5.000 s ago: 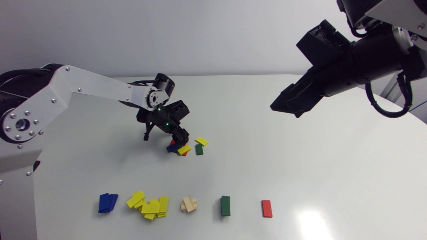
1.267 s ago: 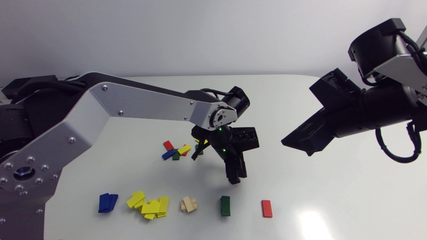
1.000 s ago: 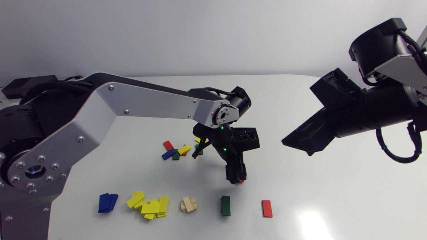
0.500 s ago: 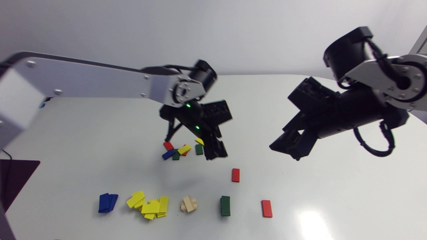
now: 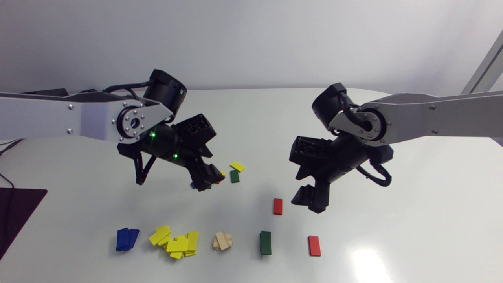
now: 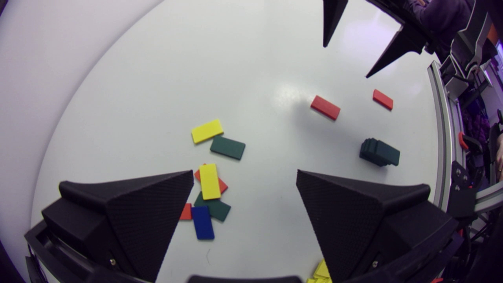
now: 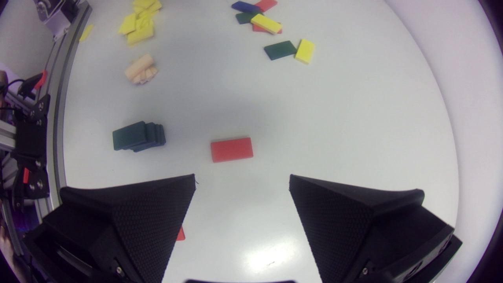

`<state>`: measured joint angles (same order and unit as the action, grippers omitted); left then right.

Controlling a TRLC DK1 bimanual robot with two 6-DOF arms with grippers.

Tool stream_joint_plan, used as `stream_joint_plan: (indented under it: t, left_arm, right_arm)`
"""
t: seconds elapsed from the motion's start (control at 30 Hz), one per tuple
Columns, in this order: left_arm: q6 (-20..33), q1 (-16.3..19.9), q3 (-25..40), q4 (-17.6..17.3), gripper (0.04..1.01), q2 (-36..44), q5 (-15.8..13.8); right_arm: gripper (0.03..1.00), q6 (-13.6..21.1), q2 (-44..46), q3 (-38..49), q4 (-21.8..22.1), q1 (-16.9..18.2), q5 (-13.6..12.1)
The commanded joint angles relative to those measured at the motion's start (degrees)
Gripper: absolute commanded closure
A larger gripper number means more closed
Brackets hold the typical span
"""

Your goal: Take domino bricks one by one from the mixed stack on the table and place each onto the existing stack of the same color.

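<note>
My right gripper needs to grab the lone red brick [image 5: 278,206] by its short ends next. Then it can stack the brick on the front row's red brick [image 5: 314,246].
A lone red brick [image 5: 278,206] lies flat on the table, apart from the single red brick [image 5: 314,245] of the front row. My right gripper [image 5: 312,204] hangs open just right of the lone brick. In the right wrist view this red brick [image 7: 231,149] lies just ahead of the open right gripper [image 7: 242,177], touching neither finger. My left gripper [image 5: 206,181] is open and empty above the mixed pile [image 5: 234,176]. From the left wrist, a yellow brick [image 6: 209,181] and a blue brick [image 6: 202,222] of that pile show between its fingers [image 6: 149,220].
Along the front edge stand the blue stack [image 5: 126,239], a loose yellow heap [image 5: 175,241], a wooden stack [image 5: 223,240] and the green stack [image 5: 265,242]. A yellow brick [image 5: 237,166] and a green one lie just right of the pile.
My left gripper opened, left the red brick on the table short of the red stack, and drew back left over the mixed pile. My right arm swung in and down beside that brick.
</note>
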<state>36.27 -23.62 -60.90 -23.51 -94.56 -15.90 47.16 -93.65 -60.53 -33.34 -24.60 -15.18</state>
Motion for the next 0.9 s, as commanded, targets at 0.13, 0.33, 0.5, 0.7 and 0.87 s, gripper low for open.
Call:
stream_joint_plan:
  t: [0.13, 0.33, 0.5, 0.7, 0.87]
  left_arm:
    - [-1.5, 0.3, 5.6, 3.3, 0.11, 1.4, 1.3]
    - [-1.8, 0.4, 6.9, 3.5, 0.11, 2.6, 1.5]
    - [-1.8, 0.5, 7.3, 3.5, 0.11, 3.0, 1.6]
    - [-1.7, 0.4, 7.6, 3.5, 0.11, 3.4, 1.6]
    - [-1.7, 0.4, 7.7, 3.5, 0.11, 3.7, 1.6]
  right_arm:
    - [0.2, 3.7, -5.2, 0.8, 3.7, -4.3, 4.4]
    - [0.202, 4.5, -9.0, -0.3, 4.3, -6.6, 7.2]
    - [0.203, 4.7, -11.4, -2.6, 3.5, -7.5, 9.2]
    - [0.203, 4.6, -14.2, -5.2, 3.3, -7.9, 10.3]
    - [0.203, 4.4, -15.5, -6.1, 3.2, -8.1, 10.8]
